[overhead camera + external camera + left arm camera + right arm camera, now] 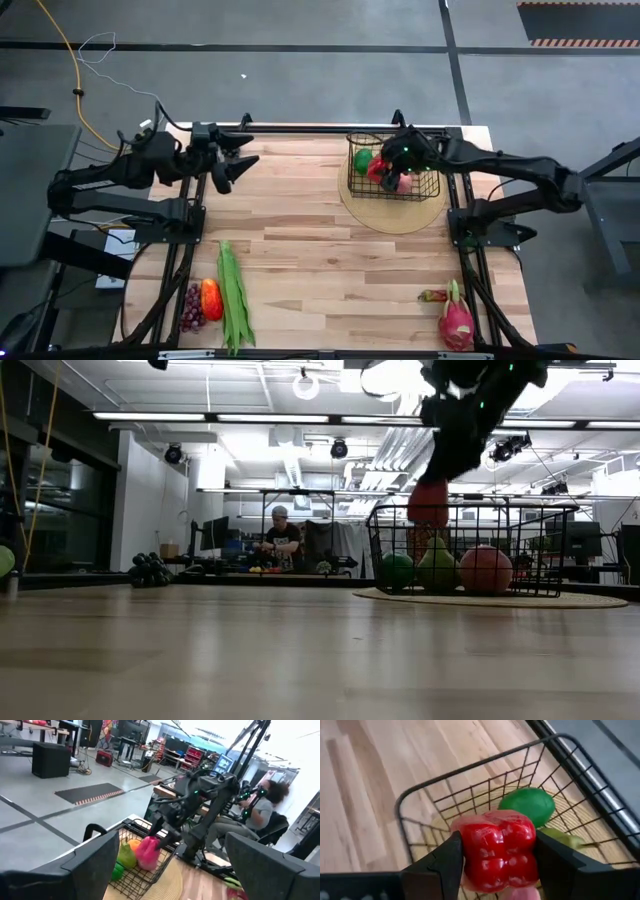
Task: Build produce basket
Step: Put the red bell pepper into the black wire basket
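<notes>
My right gripper keeps hold of the red pepper (497, 850) for now, and should lower it about 7 cm and move about 6 cm back toward the arm's base before letting go. The pepper hangs above the fruit in the wire basket.
The black wire basket (394, 171) stands on a round tan mat (392, 212) at the far right. In it lie a green lime (527, 805), a pear (436, 567) and a pinkish apple (485, 569). My right gripper (501, 862) hangs over the basket, shut on a red pepper (500, 849). My left gripper (238, 166) stands open at the far left, pointing level toward the basket, with nothing between its fingers. Grapes (190, 308), an orange pepper (211, 298) and green beans (233, 295) lie at the near left. A dragon fruit (456, 323) lies at the near right. My right gripper pinches the red pepper's two opposite sides (470, 854) between its two fingers (444, 862). The fingers slant down from above, from the table's right side. The pepper (428, 503) hangs lifted clear, at about the height of the basket's top rim, above the fruit inside.
A small piece of produce (432, 296) lies beside the dragon fruit. Bare wood (320, 250) spans the table's middle. Beyond the table a person (281, 538) sits at a desk.
</notes>
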Action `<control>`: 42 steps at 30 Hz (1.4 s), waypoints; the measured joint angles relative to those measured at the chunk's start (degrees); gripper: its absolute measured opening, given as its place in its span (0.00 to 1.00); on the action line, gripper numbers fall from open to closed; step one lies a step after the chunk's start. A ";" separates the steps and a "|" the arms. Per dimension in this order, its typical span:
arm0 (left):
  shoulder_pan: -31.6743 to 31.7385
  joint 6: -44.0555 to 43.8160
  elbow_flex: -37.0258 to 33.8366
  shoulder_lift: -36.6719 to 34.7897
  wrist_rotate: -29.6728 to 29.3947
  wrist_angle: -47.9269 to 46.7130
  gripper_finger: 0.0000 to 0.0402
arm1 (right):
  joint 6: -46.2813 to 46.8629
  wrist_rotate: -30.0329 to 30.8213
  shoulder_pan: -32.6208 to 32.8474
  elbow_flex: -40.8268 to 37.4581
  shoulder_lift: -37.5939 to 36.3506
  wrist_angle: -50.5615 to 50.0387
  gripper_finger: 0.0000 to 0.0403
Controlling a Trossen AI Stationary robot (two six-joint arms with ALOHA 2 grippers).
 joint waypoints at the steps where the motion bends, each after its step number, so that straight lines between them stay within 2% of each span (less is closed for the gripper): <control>1: 0.00 0.15 -0.01 0.04 -0.01 0.04 0.87 | 0.24 -0.95 -0.74 -1.17 0.08 1.93 0.47; 4: 0.00 0.98 -0.04 0.29 -0.35 0.91 0.87 | 1.03 -3.09 -2.05 -4.15 0.08 5.01 0.47; 16: 0.02 0.60 -0.04 0.32 -2.22 1.77 0.87 | -0.56 -1.06 -4.43 -12.07 0.13 3.42 0.47; 21: 0.02 0.60 -0.04 0.32 -2.37 2.19 0.87 | -2.97 2.44 -4.38 -11.22 -0.33 -1.08 0.47; 27: 0.02 0.60 -0.04 0.32 -2.37 2.16 0.87 | -4.61 2.73 -4.40 -10.75 -0.29 -2.36 0.48; 35: 0.02 0.60 -0.04 0.32 -2.33 2.16 0.87 | -4.55 2.78 -4.40 -10.72 -0.27 -3.01 0.57; 42: 0.02 0.60 -0.04 0.34 -2.18 1.73 0.87 | -2.99 2.80 -4.40 -10.72 -0.25 -3.48 0.58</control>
